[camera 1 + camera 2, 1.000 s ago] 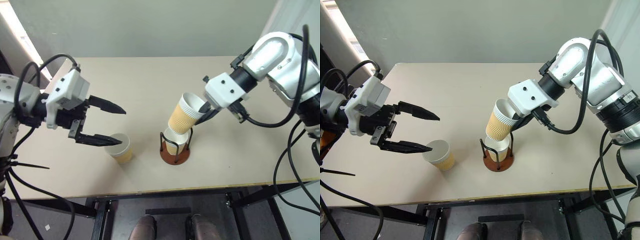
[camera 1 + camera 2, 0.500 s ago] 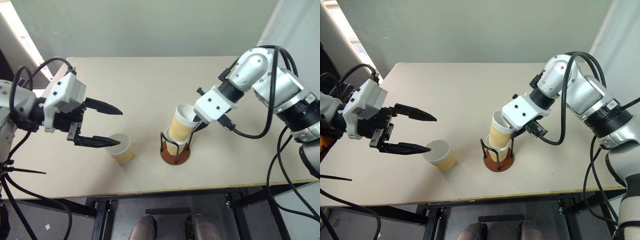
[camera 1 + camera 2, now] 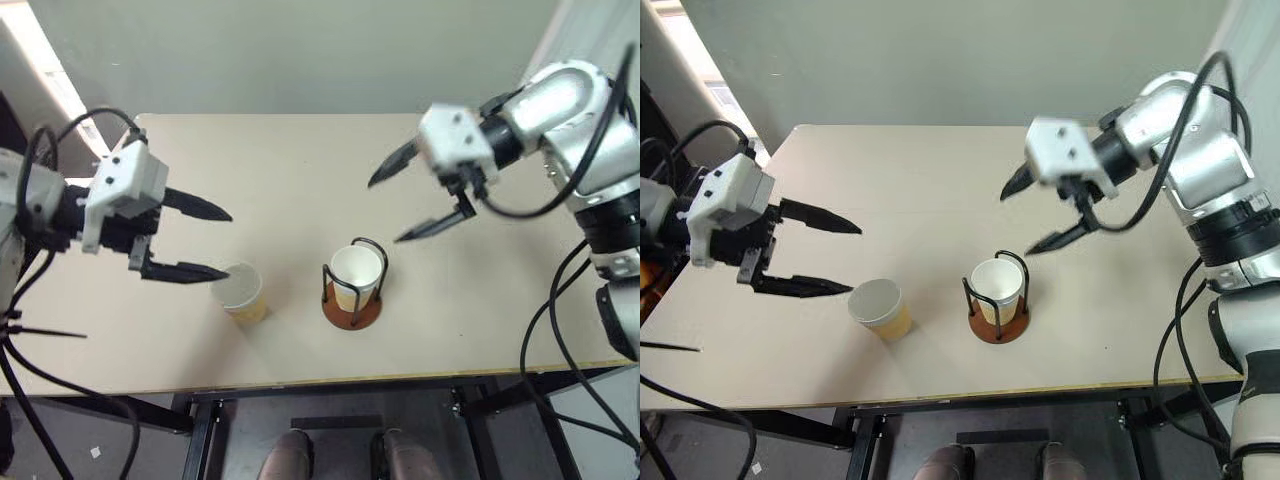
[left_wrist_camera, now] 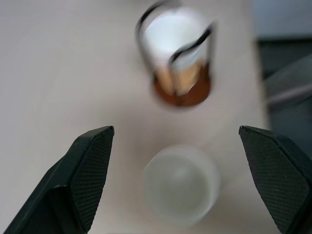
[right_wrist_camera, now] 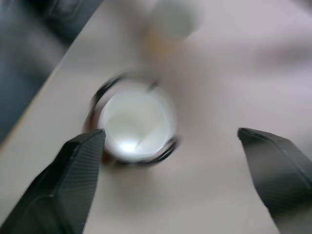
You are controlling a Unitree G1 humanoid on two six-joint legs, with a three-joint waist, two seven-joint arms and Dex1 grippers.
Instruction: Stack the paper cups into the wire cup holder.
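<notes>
I should next pinch the cup by its thin rim with my left gripper, one finger inside, because the cup's round sides slope in toward its base.
The wire cup holder stands near the table's front middle, its black loops around an upright paper cup with a white inside. Another paper cup stands upright on the table to its left. My right gripper hangs open and empty above and behind the holder, clear of the cup; the right wrist view looks down on that cup between the fingers. Just left of the loose cup, my left gripper is open, and the cup lies below and beyond its fingertips without touching them.
The tan table has bare room behind and to the right of the holder. Its front edge runs close below the holder and the loose cup. A grey wall stands behind the table.
My right gripper lowered its cup into the holder onto the cup there, opened, and lifted away up and back. The left gripper shifted slightly left, still open.
</notes>
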